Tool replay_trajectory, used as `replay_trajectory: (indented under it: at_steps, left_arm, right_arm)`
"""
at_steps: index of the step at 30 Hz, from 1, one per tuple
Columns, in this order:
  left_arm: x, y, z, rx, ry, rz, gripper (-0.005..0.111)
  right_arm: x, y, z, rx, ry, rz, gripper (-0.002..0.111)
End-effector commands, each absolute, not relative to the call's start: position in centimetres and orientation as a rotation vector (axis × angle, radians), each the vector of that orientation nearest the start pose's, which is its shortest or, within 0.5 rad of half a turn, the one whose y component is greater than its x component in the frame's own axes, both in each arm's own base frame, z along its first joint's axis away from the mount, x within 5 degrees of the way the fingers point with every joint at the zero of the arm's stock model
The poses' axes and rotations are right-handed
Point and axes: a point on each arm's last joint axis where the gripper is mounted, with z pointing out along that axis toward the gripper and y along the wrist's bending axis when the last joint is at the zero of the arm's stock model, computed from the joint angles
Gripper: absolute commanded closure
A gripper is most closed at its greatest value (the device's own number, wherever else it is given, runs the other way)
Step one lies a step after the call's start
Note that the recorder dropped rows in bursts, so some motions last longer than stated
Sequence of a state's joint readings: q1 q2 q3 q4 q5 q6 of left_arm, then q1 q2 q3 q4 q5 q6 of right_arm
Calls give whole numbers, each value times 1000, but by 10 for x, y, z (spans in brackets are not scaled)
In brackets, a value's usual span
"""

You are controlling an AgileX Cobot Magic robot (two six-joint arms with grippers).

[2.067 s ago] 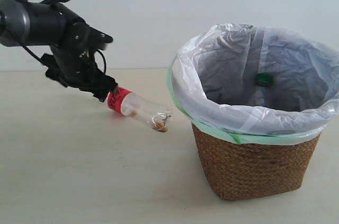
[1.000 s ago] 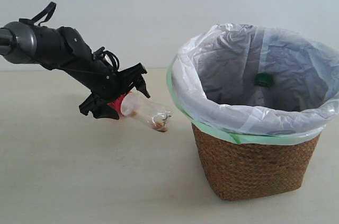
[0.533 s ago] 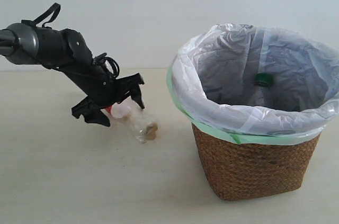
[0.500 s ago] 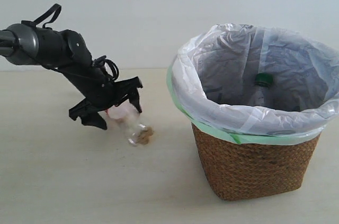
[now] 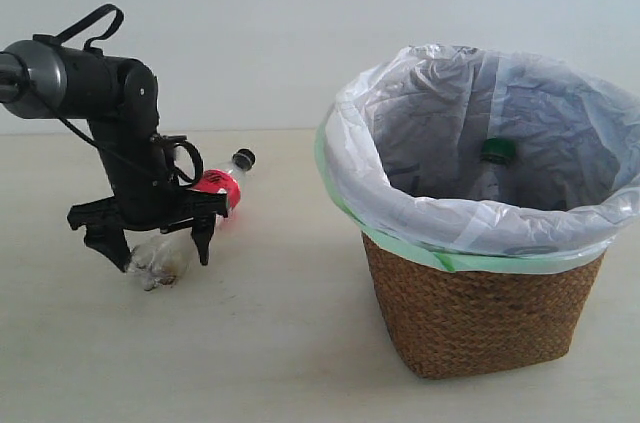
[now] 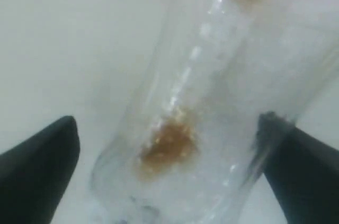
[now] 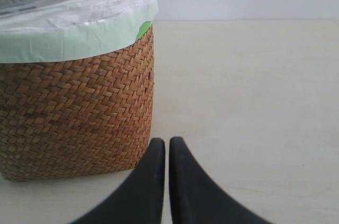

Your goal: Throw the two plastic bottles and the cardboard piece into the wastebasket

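Observation:
I will throw the bottle with the red label into the wastebasket (image 5: 480, 313), so I will use my left gripper to grab it by its clear base end (image 5: 160, 261).
The clear bottle with the red label (image 5: 215, 188) and black cap (image 5: 243, 156) lies on the table left of the wastebasket, cap toward the back. My left gripper (image 5: 157, 246) points down over its base end, open, one finger on each side. The left wrist view shows the clear bottle (image 6: 212, 102) with brown residue between the spread fingers (image 6: 37, 166). The green-capped bottle (image 5: 497, 150) stands inside the wastebasket (image 5: 480, 313). The cardboard piece is hidden. My right gripper (image 7: 167, 147) is shut and empty, low beside the wastebasket (image 7: 74, 113).
The basket's white bag liner (image 5: 400, 193) with its green edge folds over the rim. The pale table (image 5: 250, 343) runs back to a plain white wall.
The left arm swung down and left, away from the basket, lowering its open gripper over the red-label bottle on the table. The bottle's base now points front-left and the gripper stands vertical over it.

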State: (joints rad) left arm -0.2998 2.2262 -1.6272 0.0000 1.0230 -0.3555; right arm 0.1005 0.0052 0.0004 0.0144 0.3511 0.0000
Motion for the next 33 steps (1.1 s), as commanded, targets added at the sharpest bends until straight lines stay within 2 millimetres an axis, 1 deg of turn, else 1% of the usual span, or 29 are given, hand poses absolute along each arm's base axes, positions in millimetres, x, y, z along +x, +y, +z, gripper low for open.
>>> replay_trajectory:
  at_steps: [1,5,17,20,24,29,31,33]
  left_arm:
    - [418,-122,146,-20,3042,64,23]
    - [423,-121,150,33,2986,78,23]
    - [433,-127,148,232,2862,42,23]
    - [435,-126,149,239,2848,43,23]
    - [436,-123,149,275,2834,95,23]
    - [436,-123,149,280,2833,98,23]
    - [436,-123,147,280,2837,99,23]
    - [436,-123,141,309,2849,108,23]
  right_arm:
    - [53,6,182,-85,1825,84,108]
    - [53,6,182,-85,1825,84,108]
    - [53,6,182,-85,1825,84,108]
    - [53,6,182,-85,1825,84,108]
    - [53,6,182,-85,1825,84,108]
    - [53,6,182,-85,1825,84,108]
    - [53,6,182,-85,1825,84,108]
    - [53,6,182,-85,1825,84,108]
